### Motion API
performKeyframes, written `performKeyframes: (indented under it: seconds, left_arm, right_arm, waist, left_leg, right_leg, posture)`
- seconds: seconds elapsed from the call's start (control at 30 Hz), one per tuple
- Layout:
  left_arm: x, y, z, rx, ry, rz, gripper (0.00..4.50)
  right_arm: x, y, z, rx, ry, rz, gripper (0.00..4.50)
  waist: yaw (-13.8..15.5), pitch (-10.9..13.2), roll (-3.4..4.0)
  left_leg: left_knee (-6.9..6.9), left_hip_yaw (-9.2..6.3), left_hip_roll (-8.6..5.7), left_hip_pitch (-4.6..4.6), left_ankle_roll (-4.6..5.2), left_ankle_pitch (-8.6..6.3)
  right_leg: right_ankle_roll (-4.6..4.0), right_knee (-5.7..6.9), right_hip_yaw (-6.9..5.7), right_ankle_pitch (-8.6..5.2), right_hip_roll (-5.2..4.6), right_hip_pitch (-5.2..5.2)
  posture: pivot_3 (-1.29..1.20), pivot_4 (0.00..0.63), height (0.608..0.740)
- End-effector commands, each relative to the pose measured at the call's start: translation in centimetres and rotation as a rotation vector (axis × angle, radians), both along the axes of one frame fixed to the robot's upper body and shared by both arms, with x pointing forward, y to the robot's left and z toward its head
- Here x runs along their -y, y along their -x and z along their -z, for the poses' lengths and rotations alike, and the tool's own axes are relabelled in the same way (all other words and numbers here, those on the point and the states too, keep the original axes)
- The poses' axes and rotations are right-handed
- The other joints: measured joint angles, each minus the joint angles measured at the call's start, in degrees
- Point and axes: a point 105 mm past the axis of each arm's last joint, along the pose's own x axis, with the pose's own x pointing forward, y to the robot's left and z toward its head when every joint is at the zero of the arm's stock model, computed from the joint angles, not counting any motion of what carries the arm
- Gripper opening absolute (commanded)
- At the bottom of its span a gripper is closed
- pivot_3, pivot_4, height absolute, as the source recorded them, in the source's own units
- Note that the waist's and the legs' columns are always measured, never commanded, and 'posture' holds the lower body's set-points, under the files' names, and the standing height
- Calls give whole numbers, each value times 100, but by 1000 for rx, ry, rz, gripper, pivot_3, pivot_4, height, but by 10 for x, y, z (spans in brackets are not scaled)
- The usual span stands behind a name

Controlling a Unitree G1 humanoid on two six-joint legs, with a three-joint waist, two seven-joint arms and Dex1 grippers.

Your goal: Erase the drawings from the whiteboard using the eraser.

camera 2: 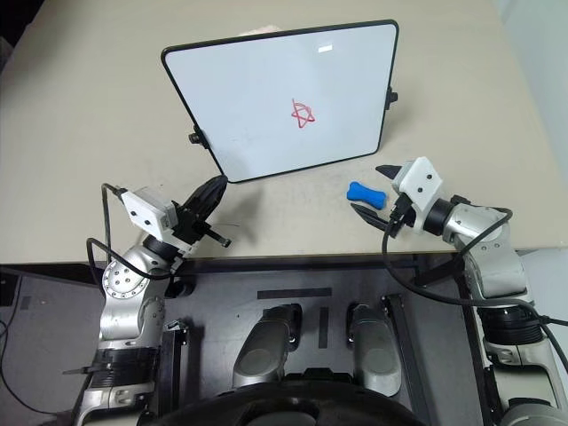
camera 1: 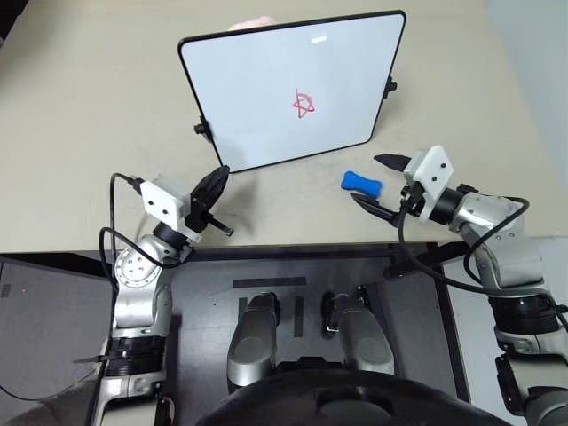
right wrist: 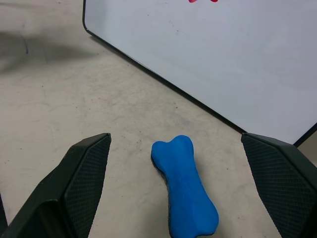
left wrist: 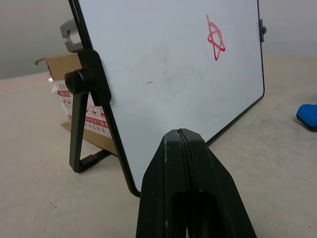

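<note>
My right gripper's fingers are still above the blue eraser [camera 1: 361, 184] [right wrist: 184, 187], so it is too early to close and the gripper comes down first.
The whiteboard [camera 1: 293, 93] stands tilted on the beige table, with the red star-like drawing [camera 1: 304, 104] right of its middle. The blue bone-shaped eraser [camera 1: 361, 184] lies on the table just off the board's lower right corner. My right gripper [camera 1: 377, 184] is open, its two fingers spread on either side of the eraser's right end without touching it; the right wrist view has the eraser [right wrist: 184, 187] lying between the wide-apart fingers [right wrist: 84, 168]. My left gripper [camera 1: 216, 184] is shut and empty, its tip close to the board's lower left corner.
A cardboard box [left wrist: 81, 114] lies behind the board beside its black stand [left wrist: 84, 99]. A bare stretch of table [camera 1: 80, 133] extends to the board's left. The table's near edge [camera 1: 293, 247] runs just below both grippers.
</note>
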Motion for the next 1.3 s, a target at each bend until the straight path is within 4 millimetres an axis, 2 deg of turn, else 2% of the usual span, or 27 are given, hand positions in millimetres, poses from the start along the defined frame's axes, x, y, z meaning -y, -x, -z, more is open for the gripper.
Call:
performKeyframes:
  seconds: [0.03, 0.47, 0.67, 0.8, 0.9, 1.1, 1.2, 1.3]
  left_arm:
    - [1, 4, -11, 40, 1, 2, 0]
    - [10, 0, -7, 47, 29, 0, 0]
    - [24, -2, -5, 57, 55, 19, 0]
    - [30, 3, -9, 67, 44, 62, 0]
    - [26, 4, -4, 55, 42, 61, 0]
    - [18, 2, 1, 40, 34, 54, 0]
    - [14, -1, 1, 43, 30, 47, 0]
    - [16, -2, 1, 46, 34, 46, 0]
  right_arm:
    - [-3, 1, -11, 44, 2, -25, 4458]
    - [-4, 1, -15, 52, 18, -48, 4458]
    - [5, -4, -11, 40, 46, -26, 4458]
    - [4, -8, -20, 56, 51, -35, 4458]
    - [9, -10, -15, 61, 105, -25, 4458]
    - [8, -8, -18, 56, 100, -31, 4458]
    - [0, -4, -11, 7, 83, -52, 4458]
    - [3, -8, -4, -31, 92, -30, 4458]
  waist:
    - [-1, 0, 0]
    - [-3, 0, 0]
    - [4, 0, -1]
    - [-7, 0, 0]
    - [-7, 0, -1]
    - [1, 0, -1]
    - [-1, -1, -1]
    - [0, 0, -1]
  left_leg:
    - [0, 0, 0, 0, -2, 0]
    - [0, 0, 1, 1, -4, 0]
    - [1, 0, 0, -1, -1, 0]
    - [0, 0, 1, 2, -1, 1]
    - [1, 1, 1, 2, 0, 2]
    - [0, 0, 1, 1, 1, 1]
    - [0, 0, 1, 1, 1, 1]
    - [0, 0, 1, 1, 0, 1]
  right_leg:
    - [0, 0, 0, 0, 0, 0]
    - [-1, 1, 0, 1, 0, 0]
    - [1, -1, 0, 0, 0, 0]
    - [0, 4, 0, 0, 0, 0]
    - [0, 3, 0, 0, 0, 1]
    - [1, 2, 0, 0, 0, 1]
    - [1, 2, 0, 0, 0, 1]
    - [1, 2, 0, 0, 0, 1]
  posture:
    - [0, 150, 740]
    - [0, 150, 740]
    - [0, 150, 740]
    - [0, 150, 740]
    - [0, 150, 740]
    - [0, 150, 740]
    - [0, 150, 740]
    - [0, 150, 740]
